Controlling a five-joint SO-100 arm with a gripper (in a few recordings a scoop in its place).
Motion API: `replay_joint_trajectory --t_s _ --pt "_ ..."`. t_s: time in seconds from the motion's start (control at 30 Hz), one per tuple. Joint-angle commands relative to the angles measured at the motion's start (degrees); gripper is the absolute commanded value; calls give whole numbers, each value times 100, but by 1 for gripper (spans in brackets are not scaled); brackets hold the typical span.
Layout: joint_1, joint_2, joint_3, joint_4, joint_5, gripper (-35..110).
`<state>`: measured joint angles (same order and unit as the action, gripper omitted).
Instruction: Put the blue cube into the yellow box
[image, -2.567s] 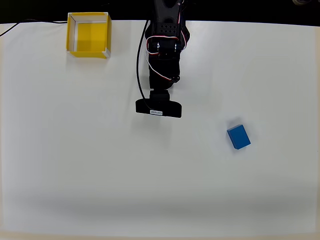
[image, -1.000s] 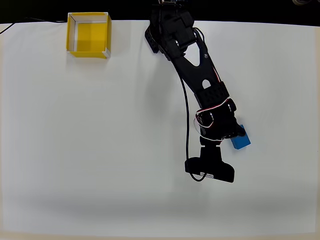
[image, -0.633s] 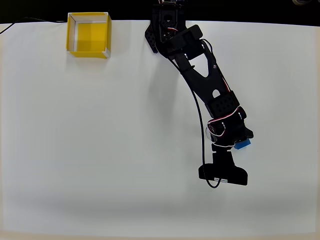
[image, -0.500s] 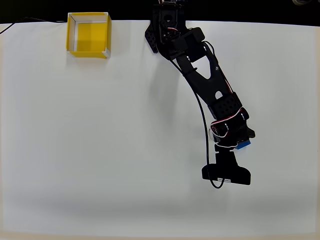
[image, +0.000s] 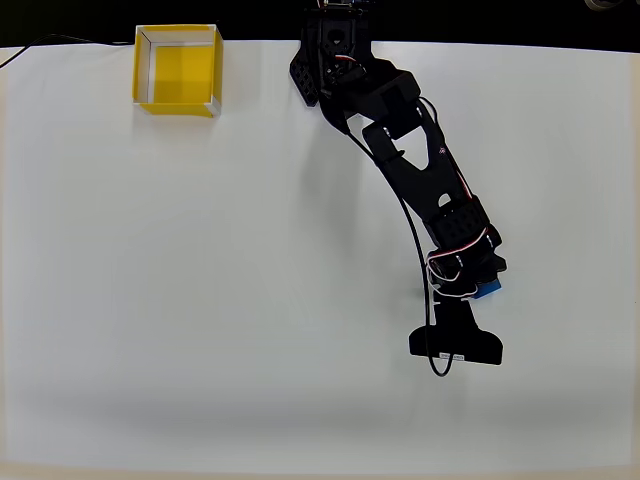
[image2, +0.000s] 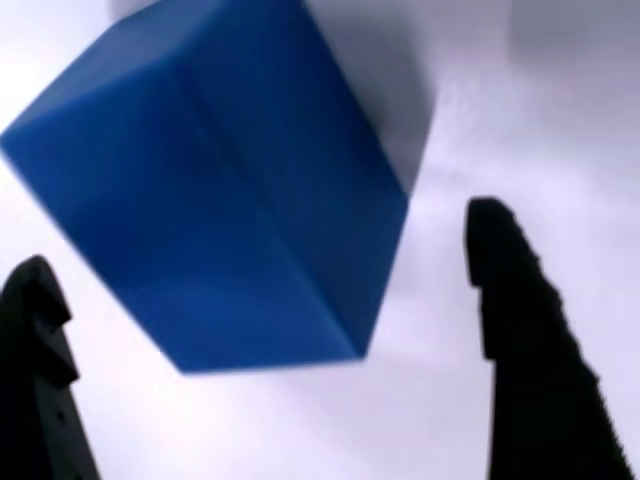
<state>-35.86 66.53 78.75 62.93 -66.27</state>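
The blue cube (image: 489, 290) needs to go into the yellow box (image: 177, 70), so my gripper should next grab the cube by two opposite sides.
The blue cube (image2: 220, 190) looms large in the wrist view, resting on the white table between and just beyond my two black fingertips. My gripper (image2: 270, 350) is open, one finger (image2: 40, 380) at the left and one at the right, with a gap on each side of the cube. From overhead, the arm reaches to the right of the table's middle and covers most of the blue cube (image: 489, 290); only a small corner shows. The gripper (image: 470, 280) itself is under the wrist there. The yellow box (image: 177, 70) sits open-topped at the far left corner.
The white table (image: 200, 300) stretches bare between the cube and the box. A black cable (image: 415, 250) runs along the arm, whose base (image: 335, 40) stands at the far edge.
The arm swung from the table's middle out to the right and came down over the blue cube. In the last half second it settled slightly lower, covering more of the cube.
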Motion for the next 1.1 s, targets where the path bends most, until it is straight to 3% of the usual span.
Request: replay_joint_trajectory --t_s 0.0,0.27,0.9,1.07 --pt "-176 264 -527 -141 -88 42" --pt "-299 105 -527 -343 -132 38" --pt "-413 -18 -562 -457 -220 6" --pt "-229 352 -615 -229 -387 5"
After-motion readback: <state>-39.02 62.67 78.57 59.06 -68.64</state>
